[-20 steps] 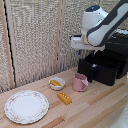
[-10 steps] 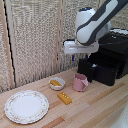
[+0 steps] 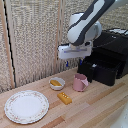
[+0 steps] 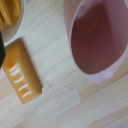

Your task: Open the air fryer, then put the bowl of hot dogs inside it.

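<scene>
Hot dogs are loose inside the small white bowl, so it should stay level. My gripper next needs to grab the small white bowl by its rim (image 4: 30, 22) for that.
The black air fryer (image 3: 111, 55) stands at the exterior view's right with its drawer (image 3: 99, 71) pulled out; the handle (image 3: 83, 68) is a dark bar on the drawer front, hard to make out. The small white bowl (image 3: 57, 83) holds yellow-orange hot dogs (image 3: 54, 82) and sits left of a pink cup. My gripper (image 3: 73, 63) hangs empty above the cup and bowl, apart from both, fingers spread. In the wrist view the bowl rim (image 4: 15, 26) and hot dogs (image 4: 9, 11) show at a corner, and one dark finger (image 4: 1, 50) shows at the edge.
The pink cup (image 3: 80, 82) (image 4: 97, 40) stands between the bowl and the drawer. A flat yellow dotted block (image 3: 64, 97) (image 4: 21, 75) lies in front of the bowl. A large patterned plate (image 3: 26, 106) sits at the exterior view's left. A slatted wall stands behind.
The gripper has moved away from the air fryer toward the exterior view's left and down, now over the cup and bowl. The drawer stays out.
</scene>
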